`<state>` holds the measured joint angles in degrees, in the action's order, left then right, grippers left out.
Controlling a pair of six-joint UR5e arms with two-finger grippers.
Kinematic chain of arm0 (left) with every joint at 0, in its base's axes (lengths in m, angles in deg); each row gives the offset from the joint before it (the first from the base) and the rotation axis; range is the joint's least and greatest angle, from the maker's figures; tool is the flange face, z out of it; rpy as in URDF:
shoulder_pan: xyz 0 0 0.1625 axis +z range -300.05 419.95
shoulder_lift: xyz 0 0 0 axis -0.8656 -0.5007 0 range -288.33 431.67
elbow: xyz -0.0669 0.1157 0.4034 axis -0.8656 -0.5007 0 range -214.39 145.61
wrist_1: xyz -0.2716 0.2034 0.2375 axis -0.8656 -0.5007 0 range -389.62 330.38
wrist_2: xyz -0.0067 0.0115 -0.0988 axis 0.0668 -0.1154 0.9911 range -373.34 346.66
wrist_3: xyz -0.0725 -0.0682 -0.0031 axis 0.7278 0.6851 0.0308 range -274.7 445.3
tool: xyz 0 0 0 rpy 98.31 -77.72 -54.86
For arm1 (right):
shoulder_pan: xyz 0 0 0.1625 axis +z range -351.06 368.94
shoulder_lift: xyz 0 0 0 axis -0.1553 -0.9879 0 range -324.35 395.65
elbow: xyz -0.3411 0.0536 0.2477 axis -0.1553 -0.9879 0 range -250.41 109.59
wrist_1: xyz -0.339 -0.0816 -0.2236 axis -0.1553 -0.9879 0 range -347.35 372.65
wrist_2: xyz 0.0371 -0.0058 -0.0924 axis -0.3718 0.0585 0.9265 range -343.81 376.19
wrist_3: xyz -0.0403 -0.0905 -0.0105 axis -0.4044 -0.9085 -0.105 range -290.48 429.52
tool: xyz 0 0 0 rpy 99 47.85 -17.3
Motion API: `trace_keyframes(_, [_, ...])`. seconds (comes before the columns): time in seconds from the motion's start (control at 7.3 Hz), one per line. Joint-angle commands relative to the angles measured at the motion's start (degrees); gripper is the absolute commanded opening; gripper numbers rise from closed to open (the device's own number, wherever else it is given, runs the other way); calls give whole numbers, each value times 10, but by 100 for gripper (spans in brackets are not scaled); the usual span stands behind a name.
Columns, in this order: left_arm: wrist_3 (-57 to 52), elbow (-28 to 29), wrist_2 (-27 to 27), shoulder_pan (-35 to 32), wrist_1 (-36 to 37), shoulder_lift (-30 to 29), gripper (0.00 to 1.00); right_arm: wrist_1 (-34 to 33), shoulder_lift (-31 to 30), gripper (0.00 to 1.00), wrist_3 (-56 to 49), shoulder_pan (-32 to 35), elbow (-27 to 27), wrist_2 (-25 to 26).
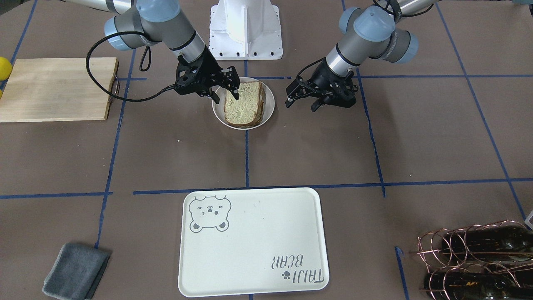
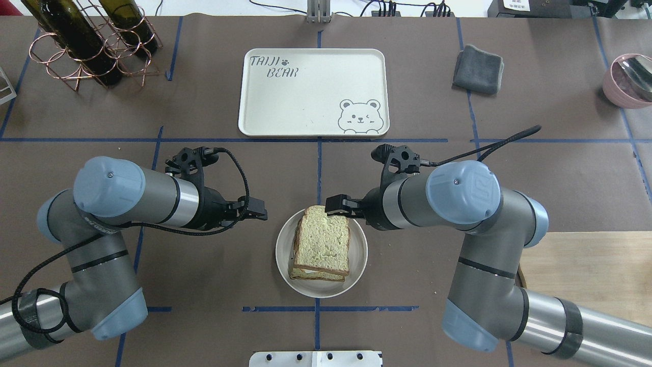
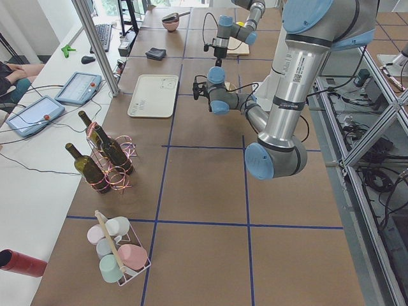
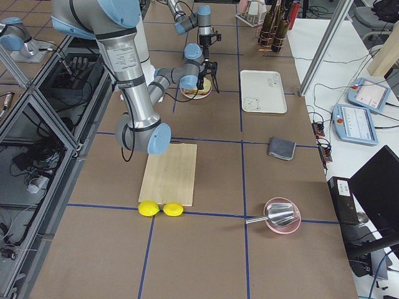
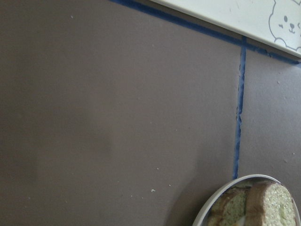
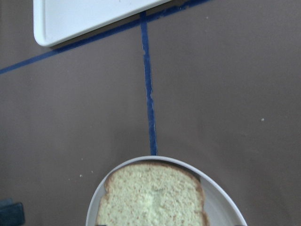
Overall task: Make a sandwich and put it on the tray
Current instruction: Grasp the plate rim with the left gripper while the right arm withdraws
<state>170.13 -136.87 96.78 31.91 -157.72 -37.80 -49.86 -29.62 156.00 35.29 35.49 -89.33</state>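
My left gripper grabs the plate by its rim (image 1: 272, 103) next, to carry the sandwich over to the bear tray (image 1: 253, 242).
The sandwich (image 2: 322, 244) lies on a small round white plate (image 2: 283, 252) near the robot: two pale bread slices with brown crust, stacked, with a sliver of white egg at the near edge. It also shows in the front view (image 1: 243, 104) and the right wrist view (image 6: 150, 197). My right gripper (image 1: 227, 96) is open, its fingers over the sandwich's corner and the plate's rim. My left gripper (image 1: 300, 106) is open and empty, just beside the plate on the other side. The cream bear tray (image 2: 313, 92) lies empty beyond the plate.
A wooden cutting board (image 2: 586, 270) lies at the robot's right, with two yellow lemons (image 4: 161, 208) at its end. A grey cloth (image 2: 479, 69) and a pink bowl (image 2: 629, 79) are far right. A copper rack with wine bottles (image 2: 86, 41) stands far left.
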Motion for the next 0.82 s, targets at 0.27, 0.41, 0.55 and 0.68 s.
trace_keyframes(0.27, [16,45,-38,62,3,-40,63,-100,-13,100,-23,114,53,-113])
trace_keyframes(0.41, [23,48,-39,63,3,-44,58,-134,-13,100,-50,120,67,-115])
trace_keyframes(0.55, [31,54,-41,72,4,-48,48,-172,-13,100,-77,123,81,-115])
trace_keyframes(0.68, [31,58,-41,74,3,-49,38,-186,-13,100,-83,128,87,-116])
